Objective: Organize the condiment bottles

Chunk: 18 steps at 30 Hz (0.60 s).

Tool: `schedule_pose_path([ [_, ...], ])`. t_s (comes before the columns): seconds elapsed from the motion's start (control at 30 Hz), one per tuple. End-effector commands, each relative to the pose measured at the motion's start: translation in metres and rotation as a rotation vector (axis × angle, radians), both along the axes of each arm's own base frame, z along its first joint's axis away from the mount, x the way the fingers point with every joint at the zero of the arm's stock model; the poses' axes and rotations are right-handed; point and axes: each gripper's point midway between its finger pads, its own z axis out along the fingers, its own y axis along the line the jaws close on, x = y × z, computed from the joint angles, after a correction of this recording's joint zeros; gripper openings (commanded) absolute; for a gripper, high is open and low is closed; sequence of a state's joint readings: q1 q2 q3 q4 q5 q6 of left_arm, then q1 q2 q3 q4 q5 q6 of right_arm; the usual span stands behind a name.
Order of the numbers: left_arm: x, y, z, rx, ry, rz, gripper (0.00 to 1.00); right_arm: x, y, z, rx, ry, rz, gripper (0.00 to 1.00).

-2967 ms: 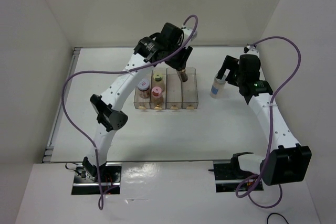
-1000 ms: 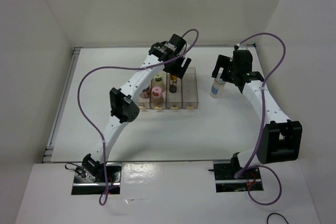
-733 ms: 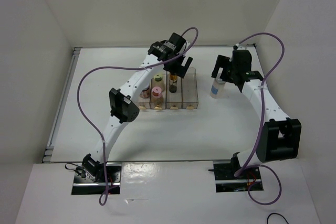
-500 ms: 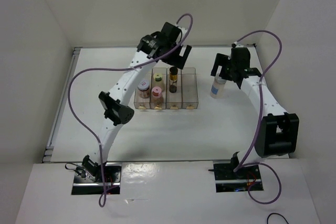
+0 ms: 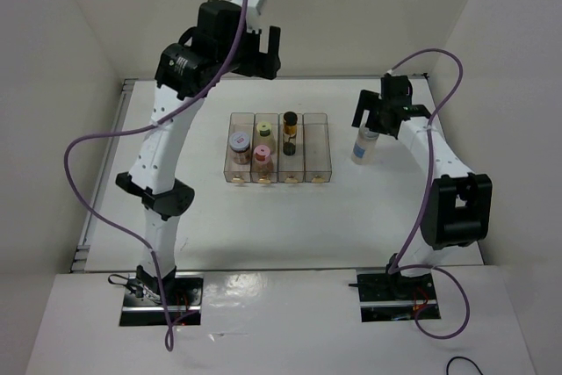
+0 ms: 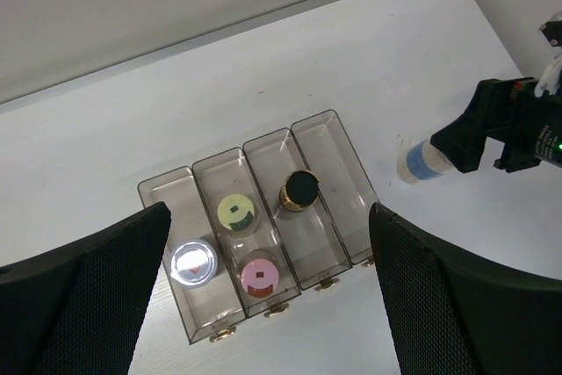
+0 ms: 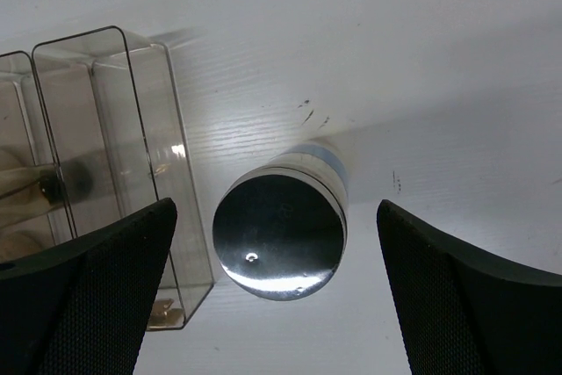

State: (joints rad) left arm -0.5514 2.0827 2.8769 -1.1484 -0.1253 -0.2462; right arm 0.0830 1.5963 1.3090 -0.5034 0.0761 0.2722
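It isn't time to close yet: the bottle's dark cap looks small between my right gripper's fingers, which are above it. My right gripper should move down first, then close on the cap.
A clear four-compartment rack [image 5: 318, 157] [image 6: 347, 208] holds the grey-lidded jar [image 5: 239, 140] [image 6: 194, 261] in its left slot. The yellow-green-lidded jar [image 5: 262, 132] [image 6: 237, 212] and pink-lidded jar [image 5: 261, 154] [image 6: 260, 275] share the second slot. The slim dark gold-banded bottle [image 5: 289, 120] [image 6: 301, 190] stands in the third; the fourth is bare. My left gripper [image 5: 263, 52] [image 6: 268, 217] hangs open high above the rack, holding nothing. The clear blue-labelled bottle [image 5: 361, 148] [image 6: 421, 161] [image 7: 279, 236] stands on the table right of the rack. My right gripper [image 5: 376, 116] [image 7: 277, 206] is open just above it, a finger on either side.
White walls close in the table at the back and both sides. The left arm's purple cable [image 5: 97, 142] loops out to the left. In the right wrist view the rack's right slot [image 7: 132, 129] lies close to the left of the clear bottle.
My left gripper opened, left the dark bottle in the third slot, then rose up and back, away from the rack. The right gripper shifted only slightly over the clear bottle.
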Motion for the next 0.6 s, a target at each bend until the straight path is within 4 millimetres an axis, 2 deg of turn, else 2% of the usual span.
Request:
schedule_pose_path([
  [0.0, -0.005, 0.028, 0.021, -0.039, -0.027, 0.073, 0.99, 0.001, 0.002, 0.005, -0.021, 0.003, -0.027, 0.99],
  [0.03, -0.007, 0.029, 0.022, -0.038, -0.026, 0.073, 0.99, 0.001, 0.005, 0.005, -0.029, 0.002, -0.024, 0.99],
  [0.07, -0.004, 0.040, 0.022, -0.036, -0.024, 0.097, 0.99, -0.001, 0.002, 0.001, -0.040, 0.010, -0.033, 0.99],
  [0.17, -0.003, 0.055, 0.021, -0.027, -0.015, 0.130, 0.99, -0.004, 0.008, -0.010, -0.042, 0.046, -0.043, 0.99],
  [0.4, -0.007, 0.070, 0.018, -0.011, 0.002, 0.162, 0.99, -0.008, 0.006, -0.026, -0.057, 0.077, -0.082, 0.99],
  [0.57, -0.007, 0.068, 0.015, -0.010, 0.012, 0.154, 0.99, -0.010, 0.004, -0.034, -0.062, 0.094, -0.097, 0.99],
])
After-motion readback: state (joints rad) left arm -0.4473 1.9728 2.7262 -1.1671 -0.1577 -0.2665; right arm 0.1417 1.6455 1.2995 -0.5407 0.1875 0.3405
